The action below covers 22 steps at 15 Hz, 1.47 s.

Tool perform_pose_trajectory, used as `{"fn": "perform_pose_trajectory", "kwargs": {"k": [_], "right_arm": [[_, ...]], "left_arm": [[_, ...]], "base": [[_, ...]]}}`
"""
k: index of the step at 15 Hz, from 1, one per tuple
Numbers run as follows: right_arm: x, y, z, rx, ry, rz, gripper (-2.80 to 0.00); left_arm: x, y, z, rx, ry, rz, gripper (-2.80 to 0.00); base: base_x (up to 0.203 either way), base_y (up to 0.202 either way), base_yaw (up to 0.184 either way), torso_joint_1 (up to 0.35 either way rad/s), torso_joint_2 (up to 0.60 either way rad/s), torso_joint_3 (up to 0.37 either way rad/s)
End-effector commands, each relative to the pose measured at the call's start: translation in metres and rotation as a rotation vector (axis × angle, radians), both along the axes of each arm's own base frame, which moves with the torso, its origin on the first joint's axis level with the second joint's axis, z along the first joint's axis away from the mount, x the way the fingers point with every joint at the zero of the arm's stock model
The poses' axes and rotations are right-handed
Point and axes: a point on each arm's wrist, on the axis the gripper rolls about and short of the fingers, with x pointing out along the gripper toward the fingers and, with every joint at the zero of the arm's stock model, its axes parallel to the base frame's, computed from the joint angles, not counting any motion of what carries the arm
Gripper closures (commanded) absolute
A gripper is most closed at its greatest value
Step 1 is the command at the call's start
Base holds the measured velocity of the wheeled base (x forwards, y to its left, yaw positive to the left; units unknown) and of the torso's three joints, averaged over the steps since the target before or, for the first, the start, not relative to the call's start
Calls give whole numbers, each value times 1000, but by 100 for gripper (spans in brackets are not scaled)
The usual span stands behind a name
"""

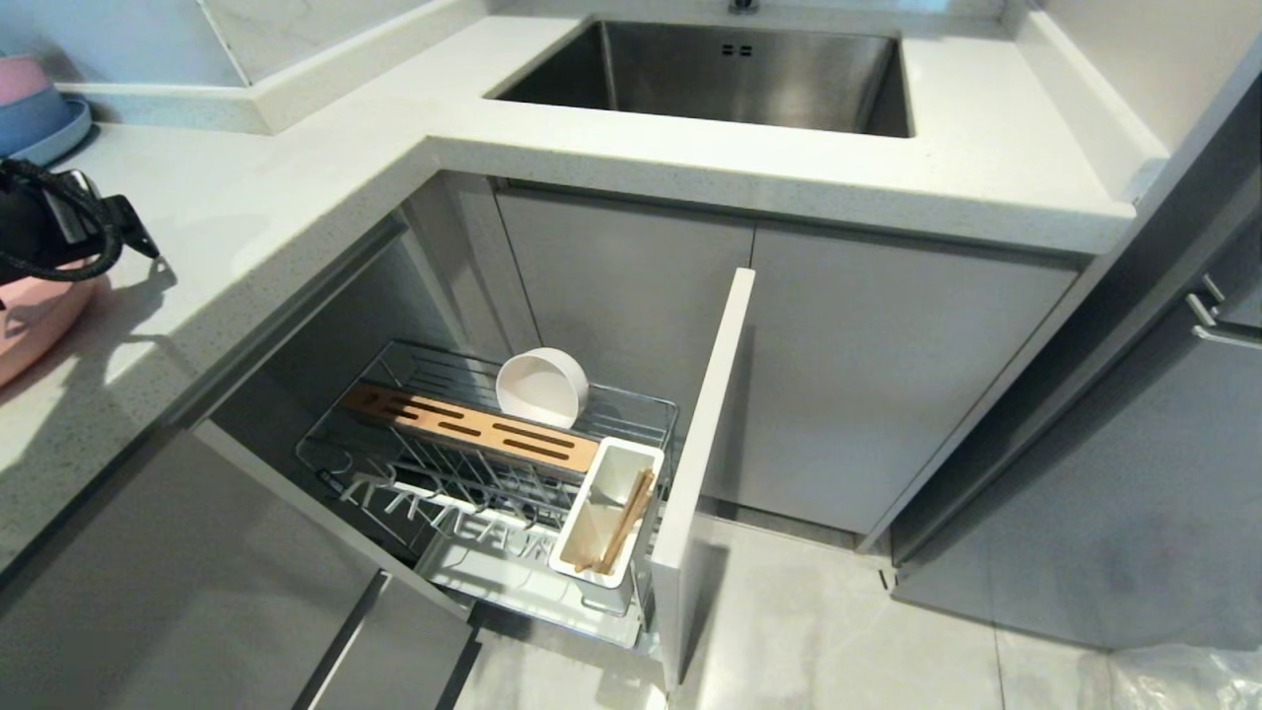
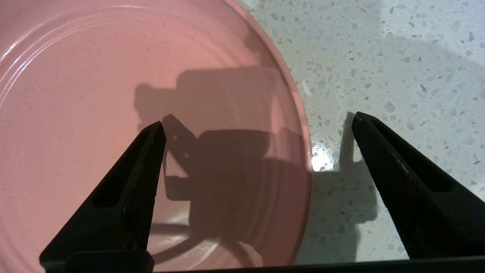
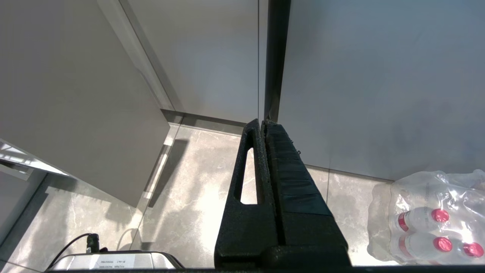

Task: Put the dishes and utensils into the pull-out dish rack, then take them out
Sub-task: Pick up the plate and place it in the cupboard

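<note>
My left gripper's fingers straddle the plate's rim (image 2: 306, 125), one nearly meeting its shadow on the countertop, so my left gripper closes on the pink plate (image 2: 113, 94) next.
The pink plate (image 2: 113, 94) lies flat on the speckled countertop (image 2: 398, 57) at the far left (image 1: 30, 330). My left gripper (image 2: 259, 119) hovers open just above its edge. One fingertip (image 2: 157, 132) is over the plate, the other (image 2: 363, 125) over bare counter, and nothing is held. The pull-out dish rack (image 1: 434, 483) stands drawn out below the counter. The cream bowl (image 1: 542, 387) leans on its side behind the wooden strip (image 1: 473, 426). The chopsticks (image 1: 623, 521) lie in the white caddy (image 1: 603, 463). My right gripper (image 3: 264, 123) hangs shut over the floor.
A steel sink (image 1: 730, 74) is set into the counter at the back. Stacked blue and pink bowls (image 1: 30, 99) sit at the far left corner. The rack's grey front panel (image 1: 705, 444) juts out into the floor space. A wrapped pack of bottles (image 3: 428, 220) lies on the floor.
</note>
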Motion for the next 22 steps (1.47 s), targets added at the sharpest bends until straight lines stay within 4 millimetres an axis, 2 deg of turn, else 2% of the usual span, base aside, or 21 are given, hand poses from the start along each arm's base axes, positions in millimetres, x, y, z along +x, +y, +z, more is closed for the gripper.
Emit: {"fn": "perform_pose_trajectory", "kwargs": {"k": [1, 5, 6, 18, 20, 22], "right_arm": [[0, 0, 0, 0, 2, 0, 0], [0, 0, 0, 0, 2, 0, 0], [0, 0, 0, 0, 2, 0, 0], [0, 0, 0, 0, 2, 0, 0], [0, 0, 0, 0, 2, 0, 0], [0, 0, 0, 0, 2, 0, 0]], "left_arm": [[0, 0, -1, -1, 5, 3, -280], [0, 2, -1, -3, 8, 11, -280], [0, 2, -1, -4, 6, 11, 0], [-5, 1, 2, -21, -22, 23, 0], [-9, -1, 6, -19, -35, 18, 0], [-32, -12, 21, 1, -93, -18, 0]], "base": [[0, 0, 0, 0, 0, 0], [0, 0, 0, 0, 0, 0], [0, 0, 0, 0, 0, 0], [0, 0, 0, 0, 0, 0], [0, 0, 0, 0, 0, 0], [0, 0, 0, 0, 0, 0]]}}
